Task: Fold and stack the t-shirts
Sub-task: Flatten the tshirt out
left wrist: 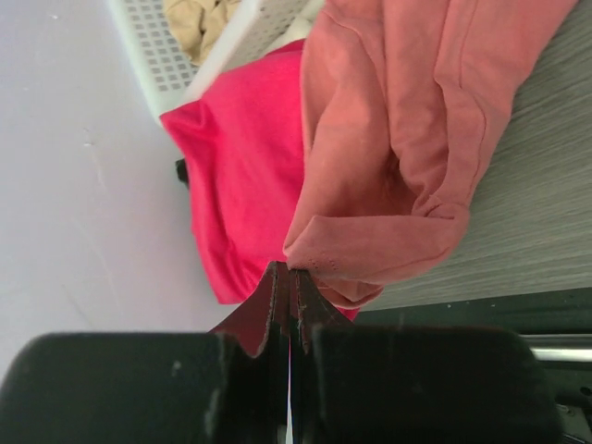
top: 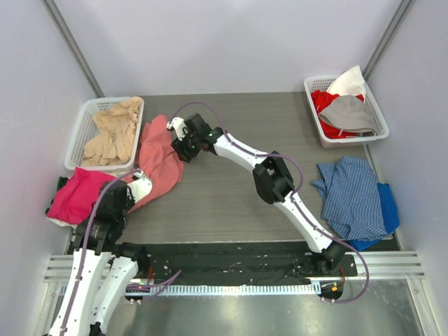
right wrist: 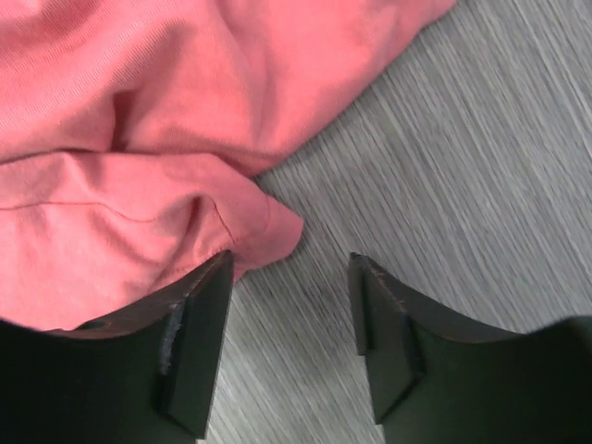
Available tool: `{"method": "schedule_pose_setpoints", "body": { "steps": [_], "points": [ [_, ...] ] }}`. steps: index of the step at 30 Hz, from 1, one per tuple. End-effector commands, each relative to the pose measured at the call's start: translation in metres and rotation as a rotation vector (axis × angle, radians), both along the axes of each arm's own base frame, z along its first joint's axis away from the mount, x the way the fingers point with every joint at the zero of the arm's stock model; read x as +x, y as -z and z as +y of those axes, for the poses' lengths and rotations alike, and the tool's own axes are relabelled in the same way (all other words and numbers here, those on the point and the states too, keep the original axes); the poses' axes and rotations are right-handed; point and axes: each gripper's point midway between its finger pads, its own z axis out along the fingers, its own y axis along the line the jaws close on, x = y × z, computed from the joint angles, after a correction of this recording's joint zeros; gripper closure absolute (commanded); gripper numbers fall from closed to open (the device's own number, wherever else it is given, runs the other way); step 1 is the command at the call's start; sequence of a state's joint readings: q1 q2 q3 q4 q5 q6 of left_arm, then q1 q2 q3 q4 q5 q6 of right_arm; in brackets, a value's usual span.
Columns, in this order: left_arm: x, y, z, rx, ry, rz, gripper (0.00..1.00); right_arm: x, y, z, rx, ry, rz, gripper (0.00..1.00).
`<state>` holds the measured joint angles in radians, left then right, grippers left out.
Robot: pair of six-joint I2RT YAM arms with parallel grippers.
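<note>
My right gripper should next grab the salmon-red t-shirt by its protruding corner (top: 177, 155) (right wrist: 276, 231), opposite the hem that my left gripper is holding. That will spread the t-shirt so it can be folded.
The salmon-red t-shirt (top: 158, 162) lies crumpled on the table's left side, beside the left basket. My left gripper (top: 142, 183) is at its near edge, and in the left wrist view the gripper (left wrist: 289, 270) is shut on the shirt's hem (left wrist: 370, 242). My right gripper (top: 176, 136) is at the shirt's far right edge. In the right wrist view it (right wrist: 289, 264) is open over bare table, with one finger (right wrist: 199, 314) against a corner of the salmon shirt (right wrist: 139, 139). A magenta-pink t-shirt (top: 80, 194) lies at the left edge; it also shows in the left wrist view (left wrist: 240, 176).
A white basket (top: 78, 133) at the back left holds beige cloth (top: 113, 133). A white basket (top: 315, 112) at the back right holds red, grey and white clothes. A blue checked shirt (top: 353, 196) lies on the right over blue cloth. Walls close both sides.
</note>
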<state>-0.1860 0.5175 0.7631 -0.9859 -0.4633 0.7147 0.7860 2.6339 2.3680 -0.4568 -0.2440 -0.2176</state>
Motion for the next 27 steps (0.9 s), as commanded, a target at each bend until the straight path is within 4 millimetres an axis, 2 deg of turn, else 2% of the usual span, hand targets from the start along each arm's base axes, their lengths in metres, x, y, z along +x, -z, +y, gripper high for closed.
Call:
{"method": "schedule_pose_setpoints", "body": {
  "steps": [1,4,10,15,17,21,26,27],
  "points": [
    [-0.001,0.011,-0.004,-0.012,0.028,-0.013,1.00,-0.001,-0.049,0.035,0.118,-0.066,-0.095,0.35],
    [-0.003,0.019,-0.001,0.005,0.027,-0.003,1.00,-0.003,-0.051,0.042,0.130,-0.075,-0.109,0.32],
    [-0.002,0.029,0.002,0.027,0.022,0.002,1.00,-0.015,-0.056,0.049,0.142,-0.086,-0.086,0.33],
    [0.003,0.026,0.000,0.018,0.020,-0.017,1.00,-0.014,-0.039,0.045,0.098,-0.080,-0.094,0.38],
    [0.003,0.025,0.000,0.015,0.021,-0.024,1.00,-0.015,-0.032,0.043,0.085,-0.082,-0.088,0.42],
    [0.004,0.024,0.000,0.024,0.022,-0.031,1.00,-0.018,-0.024,0.041,0.067,-0.088,-0.081,0.63],
    [0.008,0.020,0.000,0.027,0.027,-0.044,1.00,-0.021,-0.014,0.032,0.024,-0.089,-0.075,0.73],
    [0.009,0.020,-0.001,0.025,0.031,-0.044,1.00,-0.020,-0.017,0.030,0.023,-0.085,-0.081,0.77]
  ]
}}
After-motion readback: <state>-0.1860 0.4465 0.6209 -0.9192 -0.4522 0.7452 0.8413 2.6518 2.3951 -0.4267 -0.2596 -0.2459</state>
